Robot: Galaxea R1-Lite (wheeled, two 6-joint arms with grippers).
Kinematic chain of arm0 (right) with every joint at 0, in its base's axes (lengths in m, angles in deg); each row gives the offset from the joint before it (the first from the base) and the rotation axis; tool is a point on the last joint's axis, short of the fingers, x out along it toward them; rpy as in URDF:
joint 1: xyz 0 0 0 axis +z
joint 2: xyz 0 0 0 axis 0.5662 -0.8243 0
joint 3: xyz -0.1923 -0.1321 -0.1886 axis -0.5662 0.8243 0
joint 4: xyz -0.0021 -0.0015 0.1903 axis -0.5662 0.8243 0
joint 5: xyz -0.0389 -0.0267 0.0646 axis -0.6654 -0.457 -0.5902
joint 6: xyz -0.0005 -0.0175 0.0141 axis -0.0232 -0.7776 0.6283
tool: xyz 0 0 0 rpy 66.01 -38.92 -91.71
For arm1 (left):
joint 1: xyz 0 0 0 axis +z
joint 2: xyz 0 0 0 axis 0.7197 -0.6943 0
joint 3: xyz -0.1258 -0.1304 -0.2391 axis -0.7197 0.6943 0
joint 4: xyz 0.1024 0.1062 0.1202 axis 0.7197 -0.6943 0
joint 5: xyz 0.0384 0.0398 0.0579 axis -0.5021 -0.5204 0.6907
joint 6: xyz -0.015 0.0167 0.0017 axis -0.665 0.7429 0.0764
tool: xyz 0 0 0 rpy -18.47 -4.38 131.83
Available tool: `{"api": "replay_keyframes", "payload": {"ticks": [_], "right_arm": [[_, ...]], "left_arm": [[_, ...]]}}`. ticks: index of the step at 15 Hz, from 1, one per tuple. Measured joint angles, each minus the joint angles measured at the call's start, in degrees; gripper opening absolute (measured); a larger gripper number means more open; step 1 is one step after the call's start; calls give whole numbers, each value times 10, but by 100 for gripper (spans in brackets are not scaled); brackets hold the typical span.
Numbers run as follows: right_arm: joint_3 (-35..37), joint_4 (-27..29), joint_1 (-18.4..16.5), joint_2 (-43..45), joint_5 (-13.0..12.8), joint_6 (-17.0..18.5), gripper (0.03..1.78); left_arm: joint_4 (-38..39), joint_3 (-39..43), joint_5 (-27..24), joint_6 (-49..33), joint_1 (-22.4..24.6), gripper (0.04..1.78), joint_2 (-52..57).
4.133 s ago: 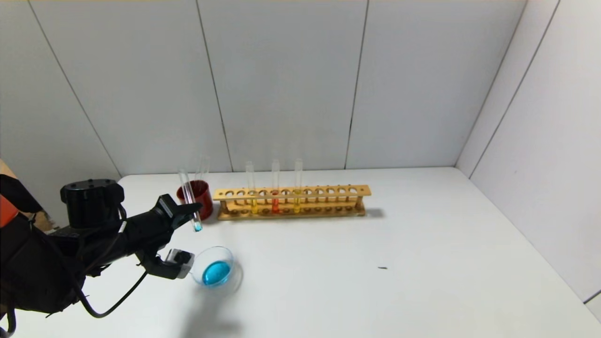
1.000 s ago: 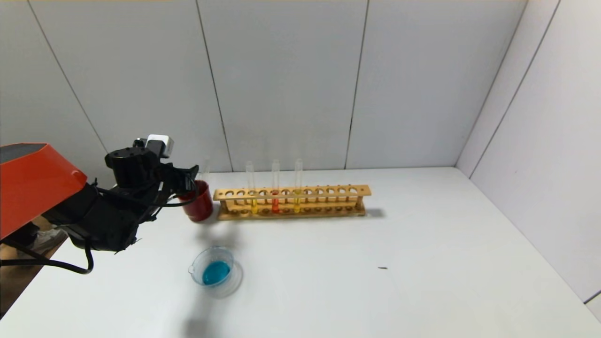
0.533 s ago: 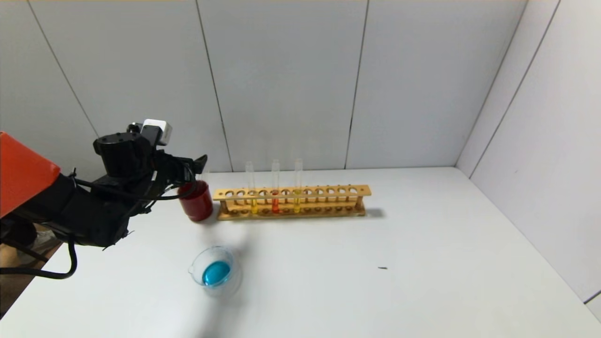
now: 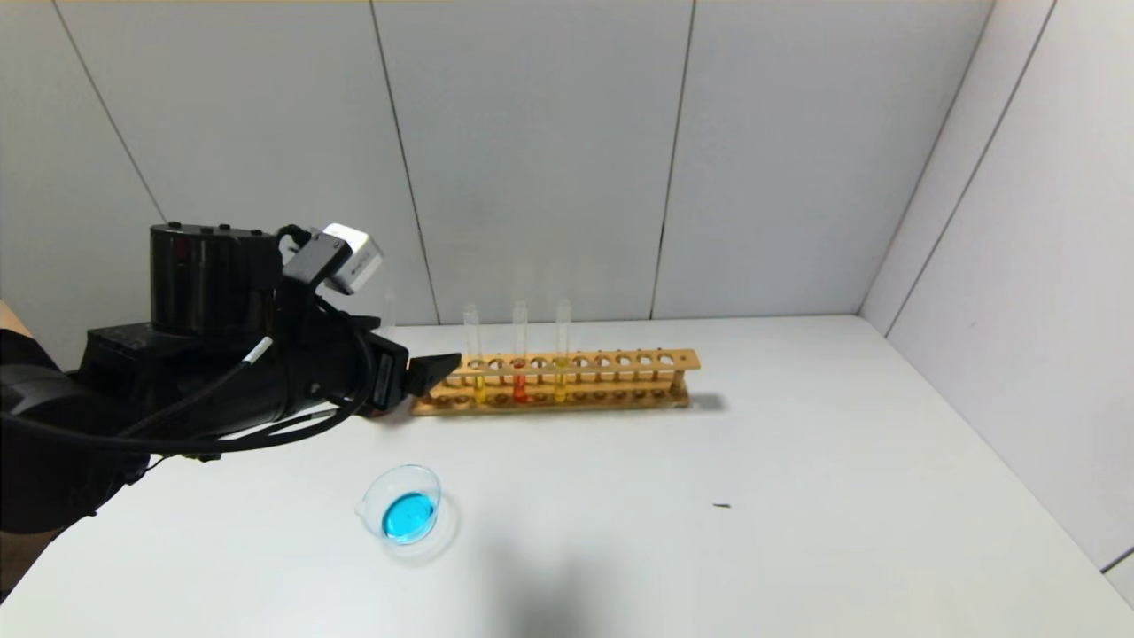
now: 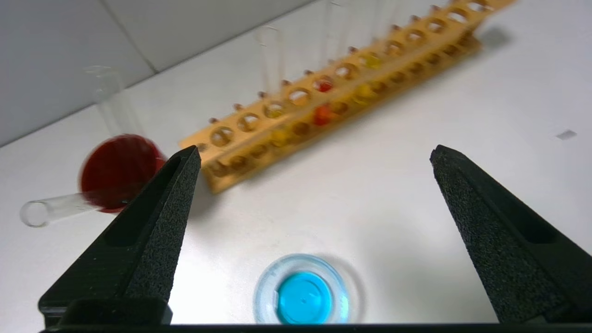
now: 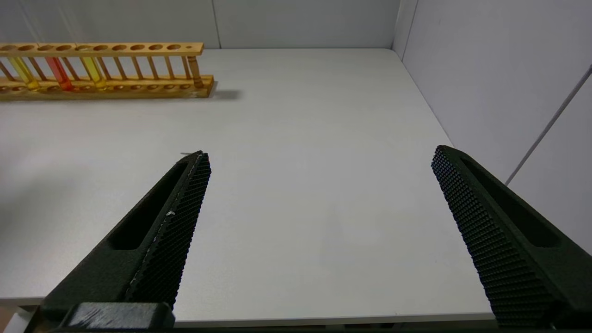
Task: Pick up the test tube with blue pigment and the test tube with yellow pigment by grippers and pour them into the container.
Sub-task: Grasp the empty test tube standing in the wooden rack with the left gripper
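I need to grip the yellow test tube nearest the cup with my left gripper next, by its upper end (image 4: 473,331) (image 5: 272,62), because the wooden rack surrounds the tube's lower half.
The container (image 4: 423,480), a low clear glass dish, holds blue liquid at the front left of the table; it also shows in the left wrist view (image 5: 264,296). Two test tubes with yellow pigment (image 4: 478,383) (image 4: 561,381) stand in the wooden rack (image 4: 620,361), with an orange-red tube (image 4: 519,385) between them. No tube with blue liquid shows. My left gripper (image 4: 430,372) is open and empty, above the table by the rack's left end; the left wrist view (image 5: 314,152) shows it too. My right gripper (image 6: 319,155) is open and empty over the table's near right part.
A dark red cup (image 5: 118,169) stands left of the rack, with an empty clear tube (image 5: 51,210) leaning out of it and a second clear tube (image 5: 113,111) standing in it. White walls close off the back and right. A small dark speck (image 4: 722,506) lies on the table.
Four seconds ago my left gripper held a nearly empty blue tube above the dish. It then went to the red cup, and now it has swung right toward the rack, empty.
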Motion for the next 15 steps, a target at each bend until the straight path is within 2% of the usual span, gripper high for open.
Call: {"api": "replay_keyframes", "payload": {"ticks": [4,7,10,12,15], "right_arm": [[0,0,0,0,0,0,175],[0,0,0,0,0,0,175],[0,0,0,0,0,0,175],[0,0,0,0,0,0,175],[0,0,0,0,0,0,175]], "left_arm": [[0,4,-2,-7,-7,175,-1],[47,-12,5,-11,-7,175,-58],[107,-59,47,-15,-7,175,-144],[118,-108,74,-17,0,175,-199],[117,-168,82,-20,12,175,-260]]}}
